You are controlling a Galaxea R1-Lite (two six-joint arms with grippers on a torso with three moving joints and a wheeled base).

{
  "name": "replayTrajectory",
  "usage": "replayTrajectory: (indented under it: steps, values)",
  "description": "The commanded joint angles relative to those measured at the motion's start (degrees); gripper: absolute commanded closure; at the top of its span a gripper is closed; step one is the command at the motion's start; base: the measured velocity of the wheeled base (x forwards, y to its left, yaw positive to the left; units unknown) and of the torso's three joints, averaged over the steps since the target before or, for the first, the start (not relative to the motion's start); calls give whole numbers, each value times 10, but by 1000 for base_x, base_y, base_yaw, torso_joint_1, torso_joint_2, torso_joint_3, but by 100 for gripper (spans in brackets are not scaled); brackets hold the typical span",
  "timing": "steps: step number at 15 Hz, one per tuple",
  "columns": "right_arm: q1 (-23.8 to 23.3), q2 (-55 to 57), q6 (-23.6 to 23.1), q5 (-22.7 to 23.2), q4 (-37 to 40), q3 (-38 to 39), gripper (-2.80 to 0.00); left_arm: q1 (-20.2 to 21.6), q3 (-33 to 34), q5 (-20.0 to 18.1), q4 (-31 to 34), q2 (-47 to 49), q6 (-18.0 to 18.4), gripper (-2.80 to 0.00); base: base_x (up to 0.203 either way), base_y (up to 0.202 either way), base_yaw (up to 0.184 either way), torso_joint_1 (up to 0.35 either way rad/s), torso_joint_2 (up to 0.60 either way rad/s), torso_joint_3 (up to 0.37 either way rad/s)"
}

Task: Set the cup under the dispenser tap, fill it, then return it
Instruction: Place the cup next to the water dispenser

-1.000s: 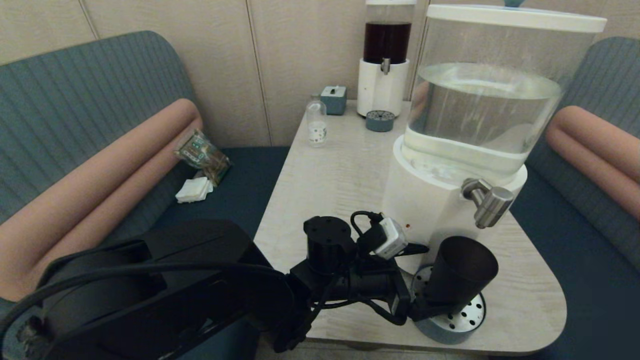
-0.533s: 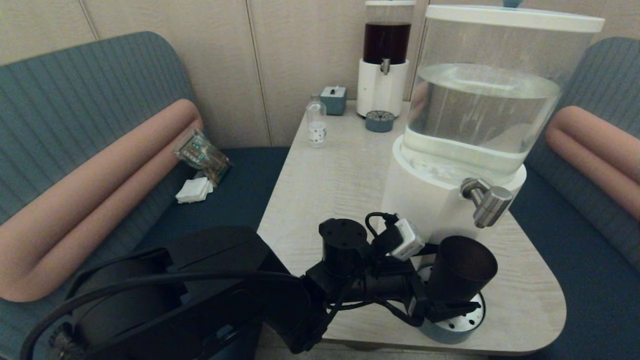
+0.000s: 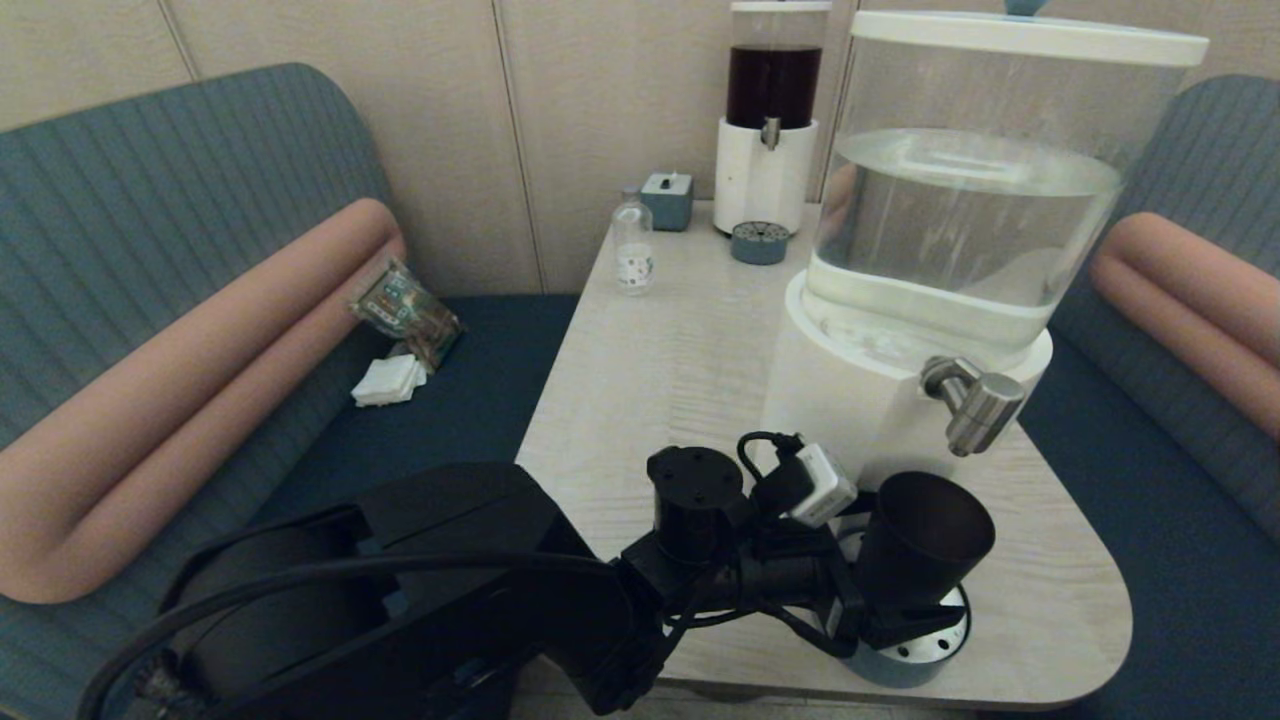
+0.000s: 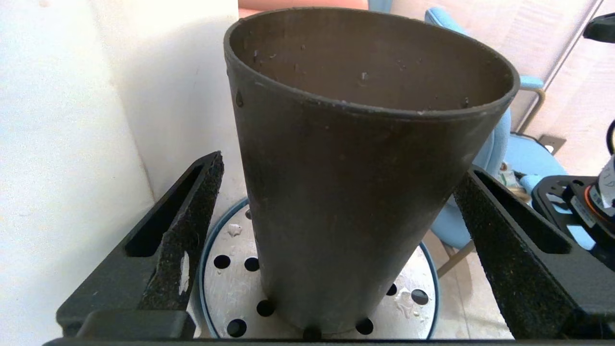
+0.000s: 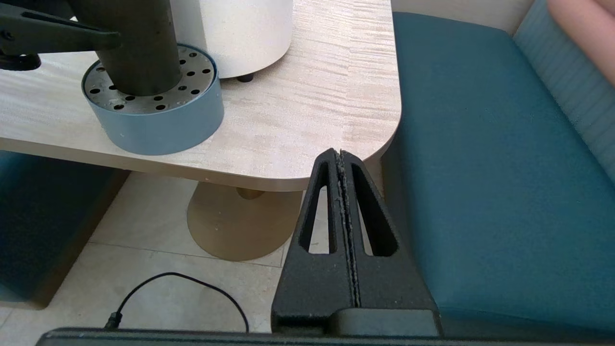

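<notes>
The dark brown cup from the drip tray [image 3: 935, 640] needs to be returned, so my left gripper should pick it up by its mid-height side [image 3: 908, 562] next.
The dark brown cup [image 3: 925, 535] stands on the round perforated drip tray [image 3: 935, 640], just below and in front of the brushed-metal dispenser tap [image 3: 975, 405]. My left gripper [image 3: 890, 600] is open, with one finger on each side of the cup's lower half. In the left wrist view the cup [image 4: 355, 192] fills the space between the pads of the left gripper [image 4: 336, 168]. There is a clear gap at one pad; the other is at the cup's wall. My right gripper [image 5: 340, 154] is shut on nothing, low beside the table's corner.
The big white dispenser [image 3: 860, 400] with its clear tank stands close behind the cup. At the table's far end are a smaller dark-liquid dispenser [image 3: 770, 120], a clear bottle [image 3: 633, 250] and a small grey box [image 3: 667, 198]. The table edge [image 5: 269, 178] lies just in front of the tray [image 5: 158, 125].
My left wrist has moved right, toward the cup, so its fingers reach further around it. The cup has stayed in place on the tray.
</notes>
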Motion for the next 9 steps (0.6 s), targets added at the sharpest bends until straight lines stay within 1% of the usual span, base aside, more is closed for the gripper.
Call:
replayTrajectory:
  steps: [1,5,8,9]
  values:
    - [0,0,0,0,0,0,0,-1,-5,-2,-5,5,0,-280,0,0,0,0,0,0]
    - [0,0,0,0,0,0,0,-3,-9,0,-5,6,-2,-280,0,0,0,0,0,0]
    - [0,0,0,0,0,0,0,-8,-15,18,-5,7,-2,-280,0,0,0,0,0,0]
    - [0,0,0,0,0,0,0,-8,-17,19,-5,8,-2,0,0,0,0,0,0,0]
